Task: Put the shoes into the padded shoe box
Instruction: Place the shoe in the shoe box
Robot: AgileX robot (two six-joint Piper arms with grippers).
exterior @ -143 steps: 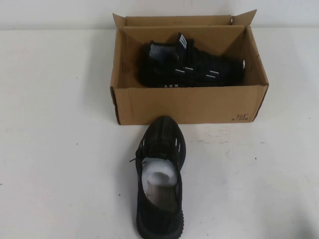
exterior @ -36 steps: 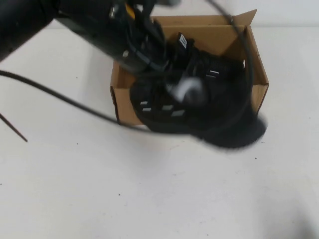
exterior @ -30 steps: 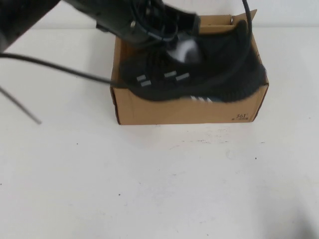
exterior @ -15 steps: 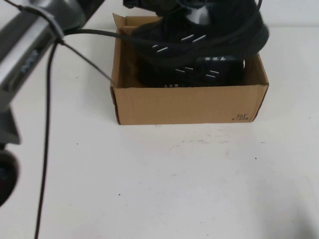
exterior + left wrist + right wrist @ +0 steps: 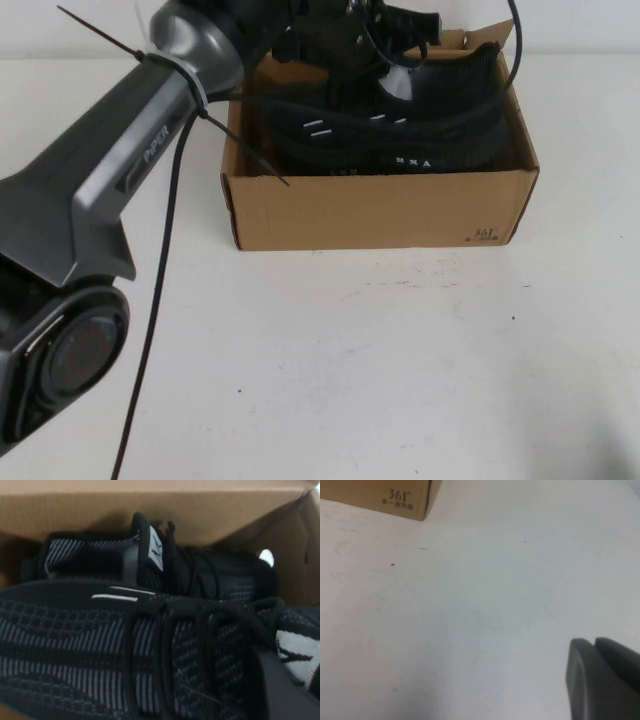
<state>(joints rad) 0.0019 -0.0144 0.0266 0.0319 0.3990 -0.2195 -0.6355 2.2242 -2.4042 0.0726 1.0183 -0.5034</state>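
Observation:
I will keep holding the shoe with my left gripper until I lower it deeper, because the black shoe's lettered sole [image 5: 440, 161] shows above the box's front rim [image 5: 385, 177].
The brown cardboard shoe box [image 5: 380, 212] stands at the far middle of the table. My left arm reaches from the near left over its back rim. My left gripper [image 5: 375, 42] is shut on a black knit shoe [image 5: 400, 105] at its opening and holds it tilted in the box, heel toward the right wall. The other black shoe [image 5: 345, 165] lies under it, mostly hidden. In the left wrist view the held shoe [image 5: 115, 650] fills the foreground and the other shoe [image 5: 205, 577] lies behind it. My right gripper [image 5: 600, 677] is shut and empty over bare table.
A black cable [image 5: 160, 300] hangs from the left arm over the table's left side. The box's lower corner with its dark print [image 5: 395, 495] shows in the right wrist view, far from the right gripper. White table [image 5: 400, 360] lies in front of the box.
The left arm has carried the second shoe from the table in front of the box into the box, on top of the first shoe. The right gripper shows no change.

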